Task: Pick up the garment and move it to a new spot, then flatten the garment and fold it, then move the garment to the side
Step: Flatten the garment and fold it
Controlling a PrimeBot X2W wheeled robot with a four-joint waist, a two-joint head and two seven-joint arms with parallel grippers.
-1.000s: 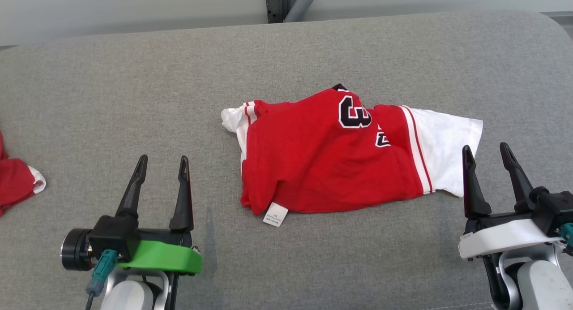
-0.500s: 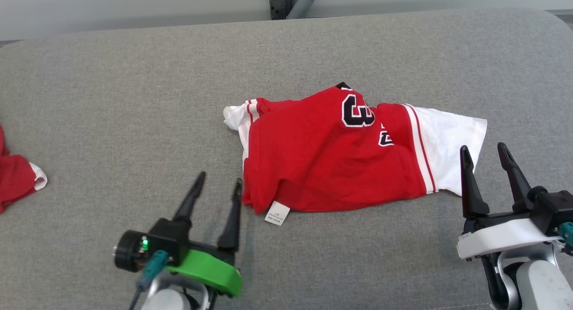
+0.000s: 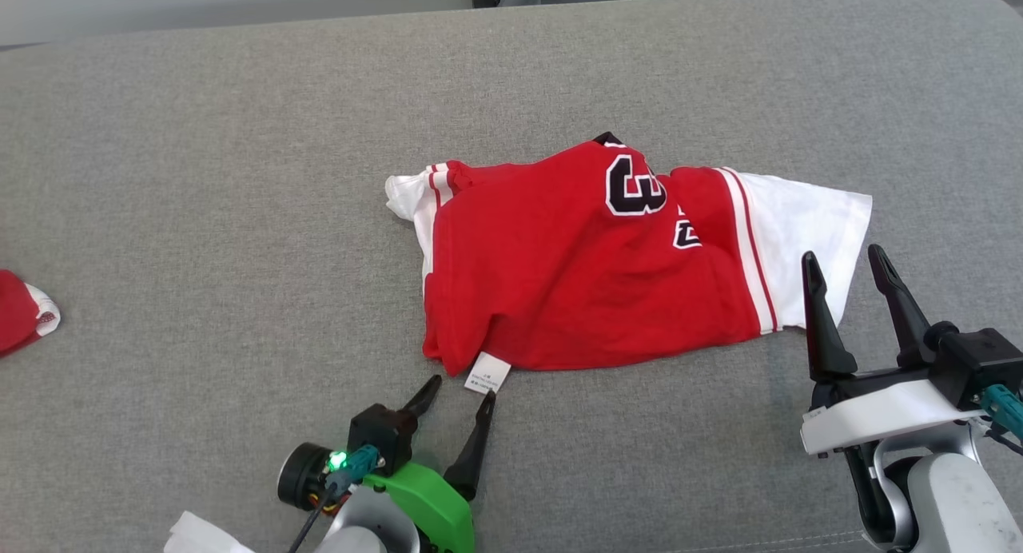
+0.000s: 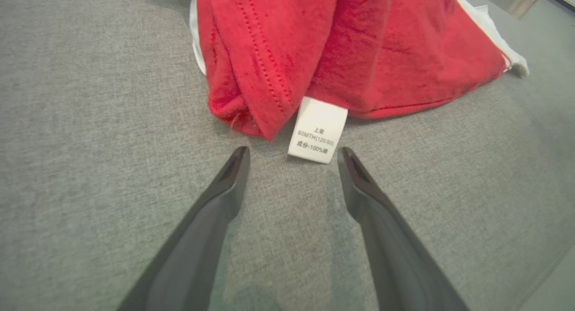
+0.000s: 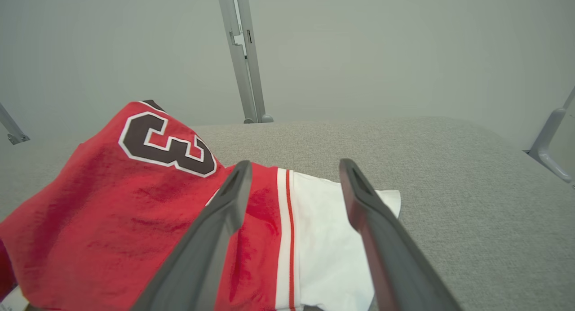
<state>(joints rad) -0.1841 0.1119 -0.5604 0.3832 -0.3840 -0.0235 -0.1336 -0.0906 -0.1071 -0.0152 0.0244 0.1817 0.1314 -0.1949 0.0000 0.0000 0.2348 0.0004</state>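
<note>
The robot's left gripper should next grab the garment by its red hem corner (image 3: 452,364), where a fold stands up beside the label.
The garment (image 3: 591,257) is a red jersey with white sleeves and a black number, lying crumpled mid-table; its near hem (image 4: 287,73) and white care label (image 3: 487,374) (image 4: 318,135) face me. My left gripper (image 3: 459,395) (image 4: 292,156) is open, low over the cloth surface, its tips just short of the label and the hem's corner, touching neither. My right gripper (image 3: 843,257) (image 5: 292,167) is open above the garment's white right sleeve (image 3: 815,241) (image 5: 332,239), holding nothing.
The grey fabric-covered table (image 3: 200,177) spreads widely around the garment. Another red and white piece of clothing (image 3: 24,317) lies at the left edge. A metal post (image 5: 245,55) stands behind the table's far edge.
My left gripper has swung right and down, from the table's lower left to the garment's label. The head camera has tilted a little; the right gripper has barely moved.
</note>
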